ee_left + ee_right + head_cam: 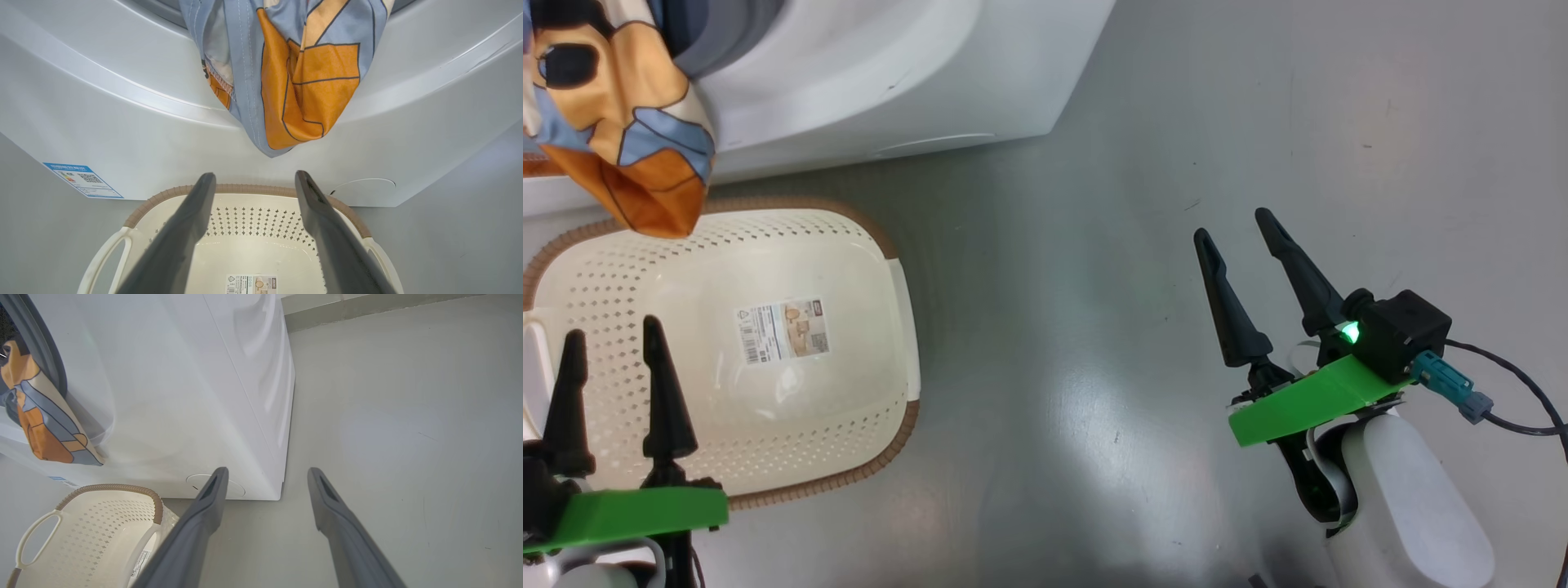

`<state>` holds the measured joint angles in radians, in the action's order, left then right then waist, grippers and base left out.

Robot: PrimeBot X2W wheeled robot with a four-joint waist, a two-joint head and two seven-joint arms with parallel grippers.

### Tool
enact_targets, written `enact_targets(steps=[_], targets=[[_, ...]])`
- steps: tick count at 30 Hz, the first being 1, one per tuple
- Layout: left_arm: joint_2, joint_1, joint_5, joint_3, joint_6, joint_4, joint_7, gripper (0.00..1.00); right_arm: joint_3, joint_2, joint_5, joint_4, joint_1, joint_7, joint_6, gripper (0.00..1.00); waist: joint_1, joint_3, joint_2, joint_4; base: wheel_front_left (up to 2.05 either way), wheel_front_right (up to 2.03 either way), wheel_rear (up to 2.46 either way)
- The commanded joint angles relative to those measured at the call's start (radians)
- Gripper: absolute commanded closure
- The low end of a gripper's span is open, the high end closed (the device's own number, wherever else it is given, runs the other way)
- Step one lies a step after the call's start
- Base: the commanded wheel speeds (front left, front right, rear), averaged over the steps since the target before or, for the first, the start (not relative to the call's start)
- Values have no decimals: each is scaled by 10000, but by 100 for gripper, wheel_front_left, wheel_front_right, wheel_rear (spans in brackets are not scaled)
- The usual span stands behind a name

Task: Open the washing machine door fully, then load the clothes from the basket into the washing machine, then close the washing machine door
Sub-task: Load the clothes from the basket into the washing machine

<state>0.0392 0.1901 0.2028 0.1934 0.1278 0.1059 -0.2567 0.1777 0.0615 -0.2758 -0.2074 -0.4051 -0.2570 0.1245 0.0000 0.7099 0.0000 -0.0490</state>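
Note:
The left gripper pinches the clothes by their orange lower end (662,204) next. Only that end hangs free, drooping from the machine's opening (724,29).
The clothes (621,122), light blue fabric with orange fox print, hang out of the washing machine (866,73) opening and droop over its white front, above the basket's far rim. The cream perforated basket (866,269) sits on the floor before the machine with only its paper label inside. My left gripper (613,335) is open above the basket's near side, nothing between its fingers; the left wrist view shows the clothes (294,77) hanging ahead of it, above the basket (253,220). My right gripper (1237,224) is open over bare floor to the right. The washing machine door is out of view.
Grey floor (1094,343) spreads to the right of the basket and the machine. A round flap (235,488) sits low on the machine's front near its right corner, and a blue sticker (81,179) low on its left. A wall base (367,310) runs behind.

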Motion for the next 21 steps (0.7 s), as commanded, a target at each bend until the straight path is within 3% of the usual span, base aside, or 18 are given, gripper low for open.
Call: enact_targets(steps=[1,11,21], targets=[[269,-84,-94,285,28,-247,-51,0,206,-113,64,157,395,-48,62,0,0,-3,0,-10,0,0,0],[808,1022,-264,-190,28,184,-29,0,317,-113,-85,91,317,-48,62,0,0,-75,0,-134,0,0,0],[1200,2521,-44,-189,-55,1149,643,0,337,-113,-241,90,331,-48,62,0,0,-52,0,-298,0,0,0]])
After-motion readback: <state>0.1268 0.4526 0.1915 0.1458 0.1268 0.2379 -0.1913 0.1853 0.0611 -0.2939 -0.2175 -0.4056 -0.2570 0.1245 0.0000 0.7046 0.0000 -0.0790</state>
